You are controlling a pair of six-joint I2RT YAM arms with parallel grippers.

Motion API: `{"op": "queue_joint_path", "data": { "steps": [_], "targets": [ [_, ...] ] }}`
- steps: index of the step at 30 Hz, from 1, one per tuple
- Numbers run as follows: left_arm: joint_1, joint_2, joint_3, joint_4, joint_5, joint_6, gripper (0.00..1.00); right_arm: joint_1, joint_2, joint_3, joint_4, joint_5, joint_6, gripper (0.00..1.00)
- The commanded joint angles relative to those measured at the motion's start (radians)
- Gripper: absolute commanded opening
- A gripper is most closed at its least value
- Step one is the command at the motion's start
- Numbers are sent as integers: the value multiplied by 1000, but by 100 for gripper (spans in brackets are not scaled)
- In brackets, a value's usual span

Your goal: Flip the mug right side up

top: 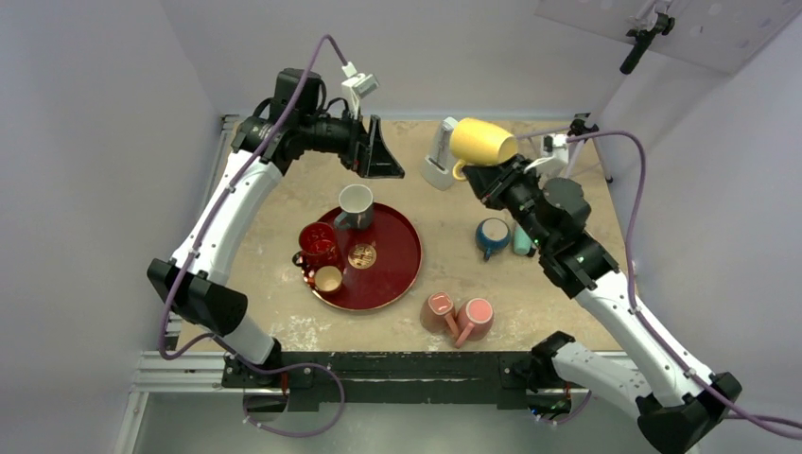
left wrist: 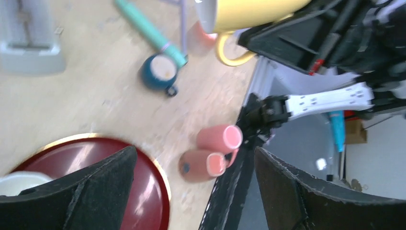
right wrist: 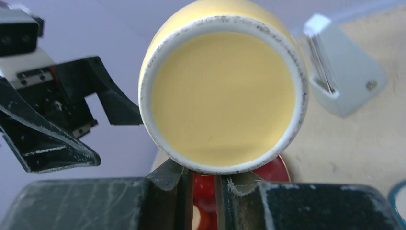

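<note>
My left gripper is about to grab the yellow mug by its open rim [top: 458, 141] [left wrist: 213, 17], so the mug's base stays free to set it upright.
The yellow mug [top: 482, 142] hangs on its side in the air over the back of the table, its handle [top: 461, 170] pointing down. My right gripper [top: 489, 177] is shut on it at the handle side. In the right wrist view a flat yellow round end with a scuffed white ring [right wrist: 222, 91] faces the camera, and the right gripper [right wrist: 203, 175] sits just under it, jaws nearly together. The mug also shows in the left wrist view [left wrist: 249, 12]. My left gripper [top: 383, 156] is open and empty, raised at the back left; in its own view [left wrist: 194, 153] the jaws stand wide apart.
A red tray [top: 402, 270] holds a grey mug [top: 355, 206], a red glass mug [top: 317, 244] and small pieces. A blue mug [top: 492, 235] and a thick teal tube [top: 520, 241] lie right. Two pink mugs [top: 459, 317] lie near the front. A grey stand [top: 438, 156] stands at the back.
</note>
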Motion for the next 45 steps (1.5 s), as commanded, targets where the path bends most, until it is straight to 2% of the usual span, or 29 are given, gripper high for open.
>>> {"op": "queue_joint_path", "data": {
  "steps": [1,5,12,16,24,26,29,30,31,33,34,35,37,39,45],
  "targets": [
    [-3,-19,-3,328,225,-273,95,-54,-8,-17,328,-228,56,0],
    [-19,18,3,438,244,-406,95,-54,23,-2,433,-358,93,0],
    [-39,41,42,464,219,-425,94,-53,41,3,491,-408,114,0],
    [-52,52,52,483,226,-442,85,-53,69,-10,510,-437,133,0],
    [-71,61,48,556,252,-503,50,-54,129,-37,530,-469,150,0],
    [-71,59,39,552,256,-499,36,-53,147,-46,540,-481,151,0],
    [-72,59,13,549,258,-496,0,-53,189,-44,536,-526,145,0],
    [-72,56,7,507,243,-473,0,-54,198,-43,521,-527,140,0],
    [-72,54,10,441,210,-423,0,-54,203,-39,482,-510,129,4],
    [-72,57,33,265,97,-260,0,-55,208,-22,340,-439,83,32],
    [-76,62,48,180,-11,-169,0,-54,208,-7,248,-398,50,48],
    [-82,71,62,98,-96,-72,0,-54,207,2,174,-355,24,56],
    [-109,98,73,-12,-290,119,0,-55,192,-2,30,-284,-20,66],
    [-139,137,68,-76,-423,246,0,-54,167,-16,-55,-219,-40,72],
    [-273,284,92,-255,-620,461,0,-56,90,-16,-251,26,-72,77]
  ]
}}
